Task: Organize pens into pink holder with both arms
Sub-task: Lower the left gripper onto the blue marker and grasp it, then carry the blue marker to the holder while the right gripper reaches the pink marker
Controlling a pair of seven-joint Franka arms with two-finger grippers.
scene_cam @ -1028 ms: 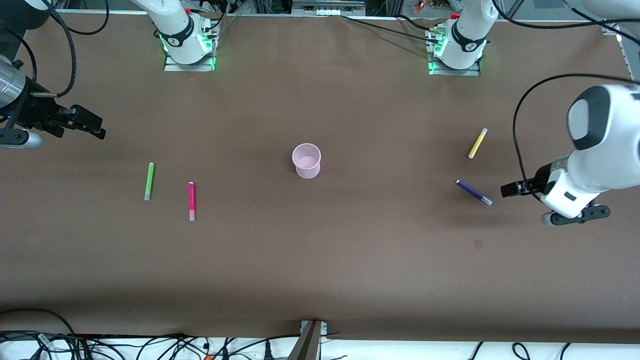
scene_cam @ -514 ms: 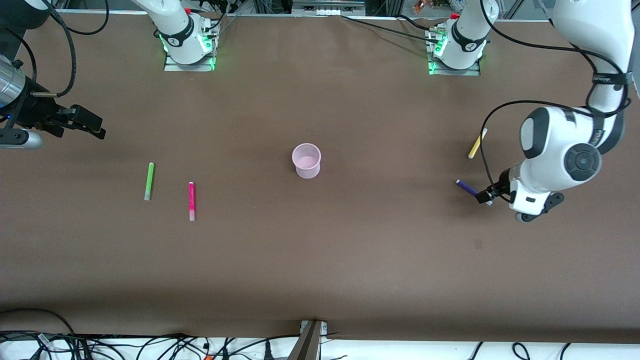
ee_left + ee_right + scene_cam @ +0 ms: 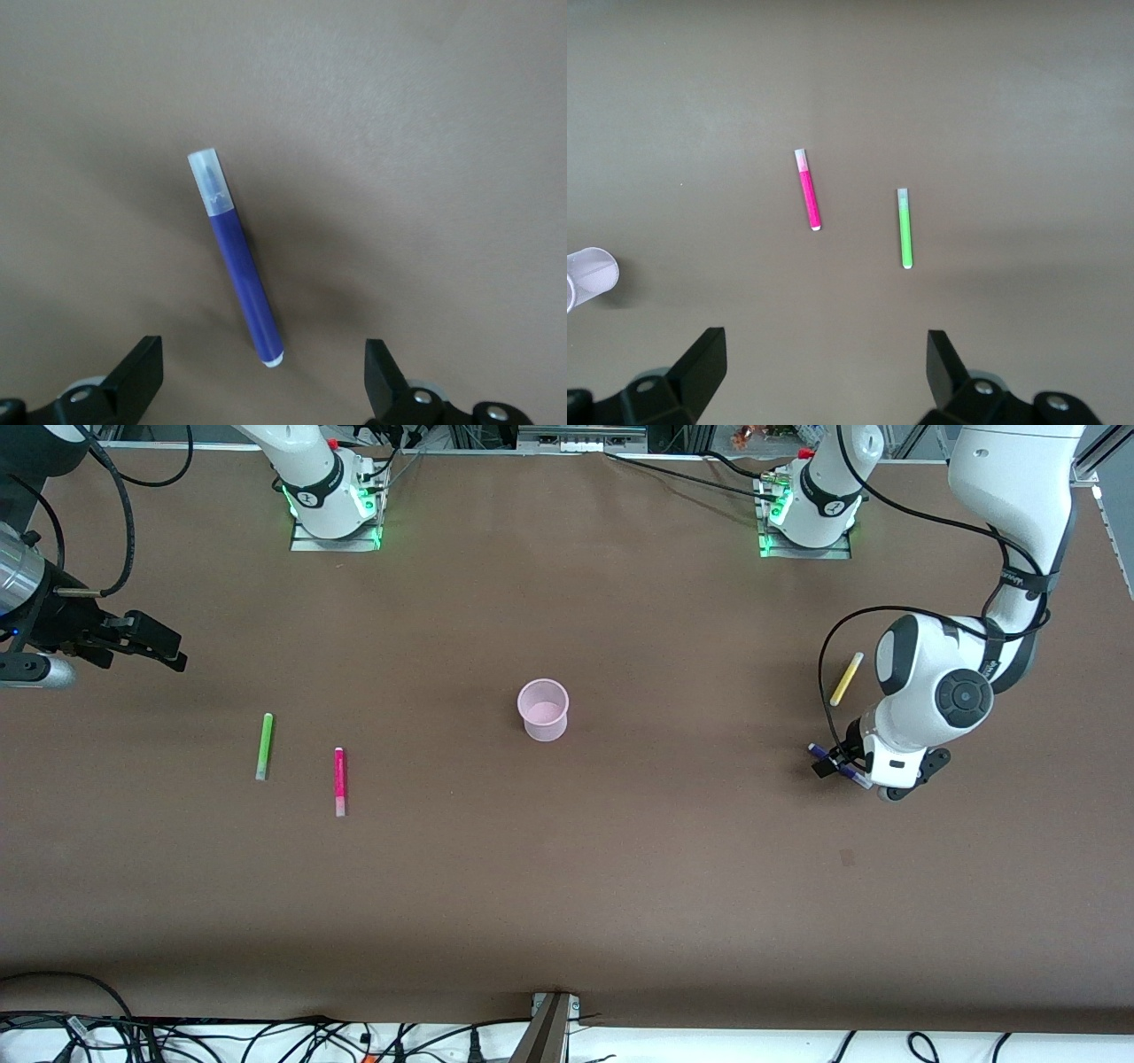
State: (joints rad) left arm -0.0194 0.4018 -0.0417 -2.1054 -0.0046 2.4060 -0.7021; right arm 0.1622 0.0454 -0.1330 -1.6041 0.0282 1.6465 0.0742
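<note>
The purple pen's body (image 3: 246, 285) is still below my left gripper's fingers in the left wrist view, so it isn't time to close yet. My left gripper should lower its fingers first, then close on the pen's body.
The pink holder (image 3: 543, 708) stands upright mid-table and is empty. The dark purple pen (image 3: 827, 759) lies at the left arm's end; in the left wrist view the purple pen (image 3: 237, 266) lies between and ahead of the fingers. My left gripper (image 3: 834, 763) is open, low over it, its fingers (image 3: 142, 372) apart on either side. The yellow pen (image 3: 846, 678) lies farther from the front camera. The green pen (image 3: 264, 746) and magenta pen (image 3: 339, 780) lie at the right arm's end; the right wrist view shows both the green pen (image 3: 904, 227) and the magenta pen (image 3: 808, 190). My right gripper (image 3: 168, 651) waits open, raised.
The table (image 3: 567, 868) is covered in brown paper. The holder's rim shows at the edge of the right wrist view (image 3: 589, 270). Arm bases (image 3: 332, 509) stand along the table edge farthest from the front camera. Cables (image 3: 266, 1041) hang off the nearest edge.
My left arm has swung in from the table's end and lowered, bringing its open gripper over the purple pen. The right arm has not moved.
</note>
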